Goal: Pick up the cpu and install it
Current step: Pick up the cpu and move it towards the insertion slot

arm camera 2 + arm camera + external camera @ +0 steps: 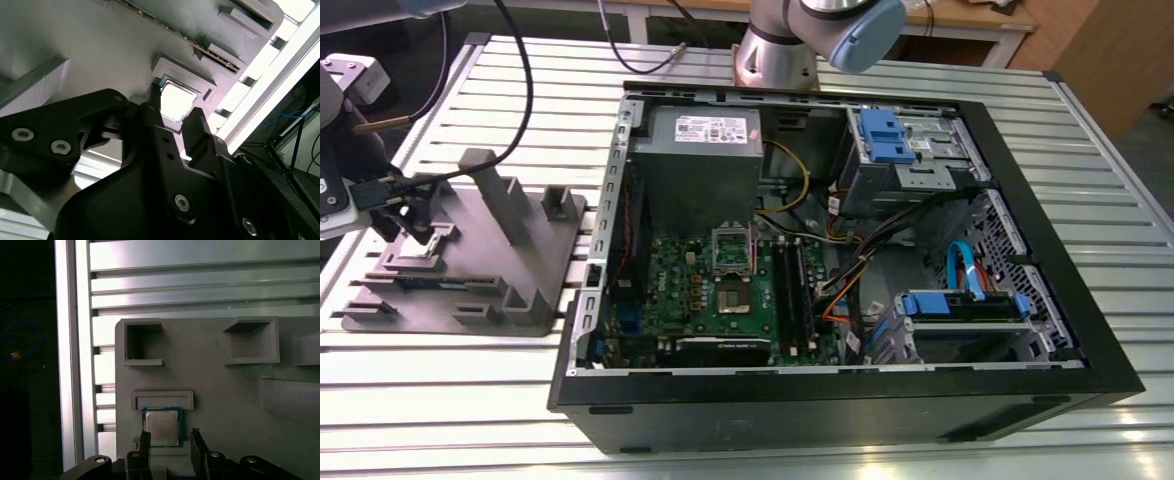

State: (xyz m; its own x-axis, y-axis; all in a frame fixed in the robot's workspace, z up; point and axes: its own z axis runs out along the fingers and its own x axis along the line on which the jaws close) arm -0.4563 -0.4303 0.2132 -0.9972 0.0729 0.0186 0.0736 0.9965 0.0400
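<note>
My gripper takes hold of the chip by its open side edges next, since raised grey brackets sit against two opposite ends of the chip point(176, 100).
The cpu point(161, 427) is a small square chip with a pale metal top. It lies flat in a shallow pocket of the grey fixture plate point(225, 390). In both wrist views my gripper point(170, 441) hangs just over it, open, with one black finger at each side of the chip point(176, 100). The fingertips point(152, 106) are close to the chip's edges and do not clamp it. In the exterior view my gripper point(408, 226) is at the left, above the grey fixture plate point(467, 290). The green motherboard point(720, 290) with its socket point(732, 299) lies inside the open computer case.
The black computer case point(854, 400) takes up the middle and the exterior view's right, with cables, a power supply point(700, 140) and blue drive bays inside. Upright posts point(487, 190) stand on the fixture plate near my gripper. A long thin memory stick point(175, 36) rests in a slot of the plate.
</note>
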